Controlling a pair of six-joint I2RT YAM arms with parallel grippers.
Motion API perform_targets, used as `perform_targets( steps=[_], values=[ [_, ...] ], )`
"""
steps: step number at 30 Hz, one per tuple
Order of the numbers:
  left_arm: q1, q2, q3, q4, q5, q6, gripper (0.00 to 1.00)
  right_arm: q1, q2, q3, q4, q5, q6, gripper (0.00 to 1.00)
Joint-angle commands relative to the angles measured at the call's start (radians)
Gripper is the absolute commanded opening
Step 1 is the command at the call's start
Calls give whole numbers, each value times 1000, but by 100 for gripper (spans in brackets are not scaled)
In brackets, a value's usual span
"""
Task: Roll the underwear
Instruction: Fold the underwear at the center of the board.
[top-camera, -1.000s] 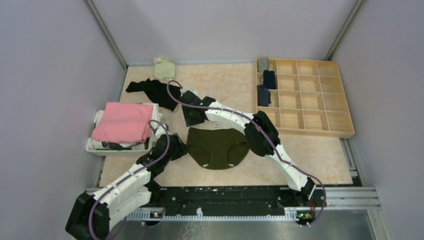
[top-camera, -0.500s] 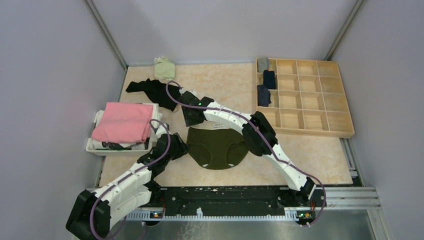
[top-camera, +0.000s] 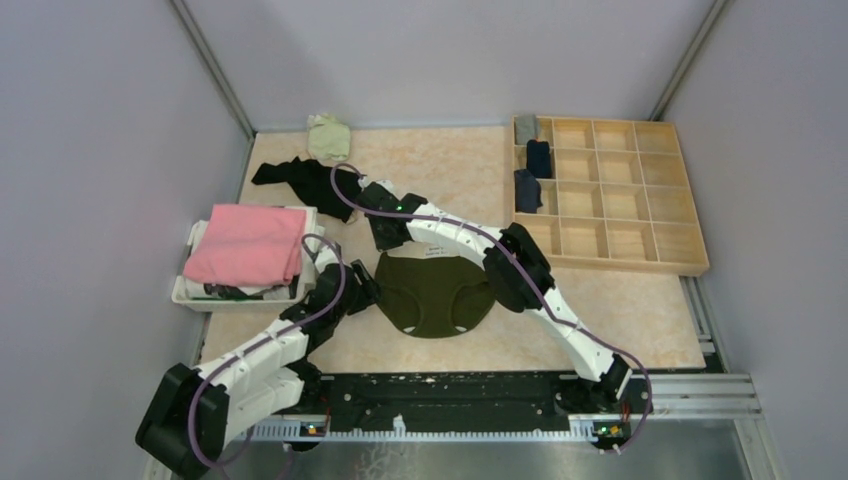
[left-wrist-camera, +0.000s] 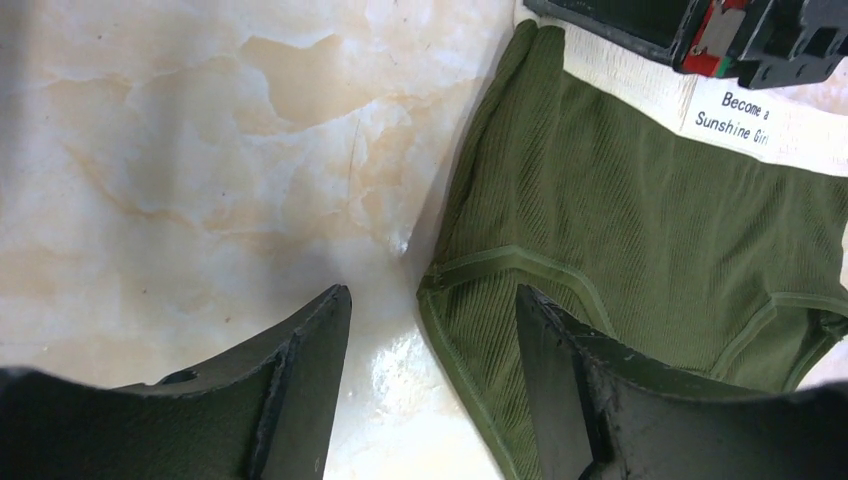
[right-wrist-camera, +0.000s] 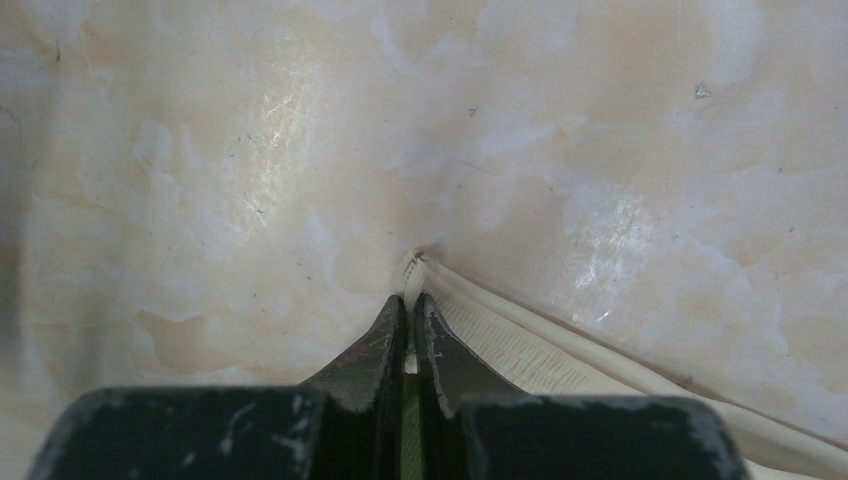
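Observation:
I need to fold that whole side of the underwear across for rolling, so my left gripper should next grab the underwear's side edge at the leg-hole corner.
An olive green underwear with a cream waistband lies flat in the middle of the table. My right gripper is at its far left corner. In the right wrist view the gripper is shut on the waistband corner, with cream fabric pinched between the tips. My left gripper is at the underwear's left side. In the left wrist view it stands open astride the left leg-hole edge of the underwear, one finger over the table, the other over the fabric.
A white basket holding a folded pink cloth stands at the left. A black garment and a pale green one lie at the back. A wooden compartment tray at the right holds rolled pieces in its left column.
My right gripper has shut on the waistband corner. My left gripper has shifted a little toward the underwear's left edge and opened slightly wider.

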Motion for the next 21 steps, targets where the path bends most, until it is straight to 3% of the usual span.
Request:
perform_targets(
  steps=[1,5,13,21],
  values=[
    [13,53,25,67,-5,-16,69,3,39,-37,-18,11,-12,1],
    [29,109,29,110,20,-4,67,3,27,-60,-7,13,-17,0],
    [49,159,10,178,69,14,51,-1,24,-64,-6,5,-23,0],
    [56,205,-9,250,118,42,48,-4,14,-77,2,-4,-23,0]
  ],
)
